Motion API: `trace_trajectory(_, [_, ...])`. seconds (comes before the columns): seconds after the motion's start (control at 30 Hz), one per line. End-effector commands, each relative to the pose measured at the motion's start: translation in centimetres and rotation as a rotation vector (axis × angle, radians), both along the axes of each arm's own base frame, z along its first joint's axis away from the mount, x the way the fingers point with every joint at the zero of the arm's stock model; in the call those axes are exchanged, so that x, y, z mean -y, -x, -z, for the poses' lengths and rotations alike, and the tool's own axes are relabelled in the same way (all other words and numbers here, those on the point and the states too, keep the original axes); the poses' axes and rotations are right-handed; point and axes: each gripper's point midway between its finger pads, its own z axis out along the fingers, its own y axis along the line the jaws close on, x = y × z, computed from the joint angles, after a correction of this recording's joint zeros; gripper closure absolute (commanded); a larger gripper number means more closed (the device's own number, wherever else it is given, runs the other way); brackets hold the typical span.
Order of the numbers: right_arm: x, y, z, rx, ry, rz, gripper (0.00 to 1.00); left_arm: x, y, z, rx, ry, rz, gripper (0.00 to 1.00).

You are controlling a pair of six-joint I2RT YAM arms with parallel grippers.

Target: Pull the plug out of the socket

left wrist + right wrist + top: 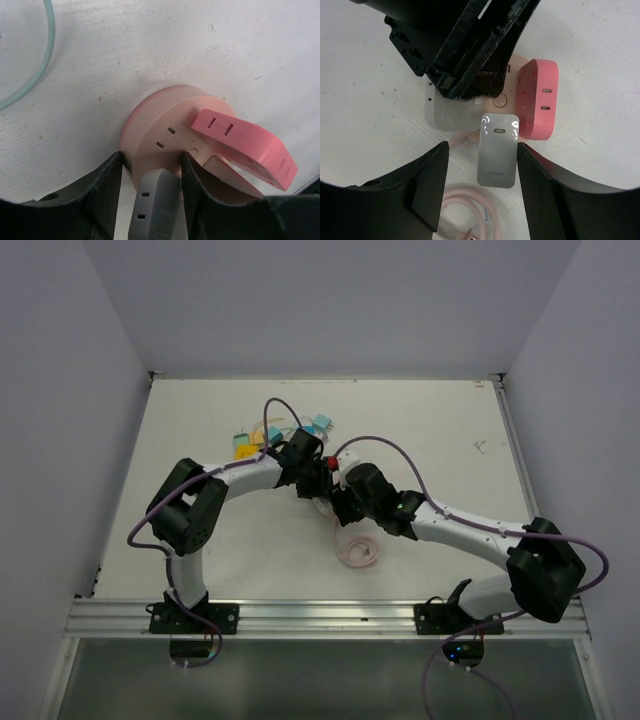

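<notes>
I need to pull the charger off the socket (160, 125), so I should next grab the long sides of the silver HONOR charger (233, 178) with my right gripper.
The round pale pink socket (160, 125) lies on the white table, in the top view under both wrists (322, 502). My left gripper (151, 157) is shut on the socket's rim, with a grey adapter (155, 205) between its fingers. A pink adapter (245, 142) sits in the socket's top. The plug, a silver HONOR charger (497, 150), stands at the socket's near side (512, 70). My right gripper (482, 147) is open around the charger, with a clear gap on the left. I cannot see whether its prongs are still in.
A coiled pink cable (470, 210) lies just in front of the socket (358, 552). Small yellow and teal parts (270, 435) sit behind the left arm, and a teal cable (47, 50) runs across the table there. The left gripper's black body (465, 45) hangs over the socket.
</notes>
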Motion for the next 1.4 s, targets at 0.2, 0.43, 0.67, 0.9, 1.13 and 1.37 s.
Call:
trace_trajectory(0.2, [-2.7,-1.3,-1.3,-0.029,0.005,-0.012,0.43,-8.2,4.0,7.4,-0.134,-0.377,-0.006,0.51])
trace_trajectory(0.43, [-2.3,-1.6,0.8,-0.072,0.073,0.022,0.45,-8.1,4.0,7.2,-0.128,-0.369,-0.007,0.51])
trace_trajectory(0.67, [-1.8,-1.8,2.2,-0.082,0.104,0.049,0.6,-8.2,4.3,7.6,-0.137,-0.373,-0.006,0.51])
trace_trajectory(0.9, [-2.2,-2.0,0.3,-0.029,0.055,0.033,1.0,-9.0,5.2,8.5,-0.167,-0.399,-0.006,0.51])
trace_trajectory(1.13, [-3.1,-2.9,-4.6,0.076,-0.072,0.039,1.0,-9.7,5.7,9.1,-0.189,-0.43,-0.009,0.51])
trace_trajectory(1.37, [-2.6,-4.0,-7.3,0.177,-0.128,0.082,1.0,-10.5,6.7,10.1,-0.219,-0.457,-0.011,0.51])
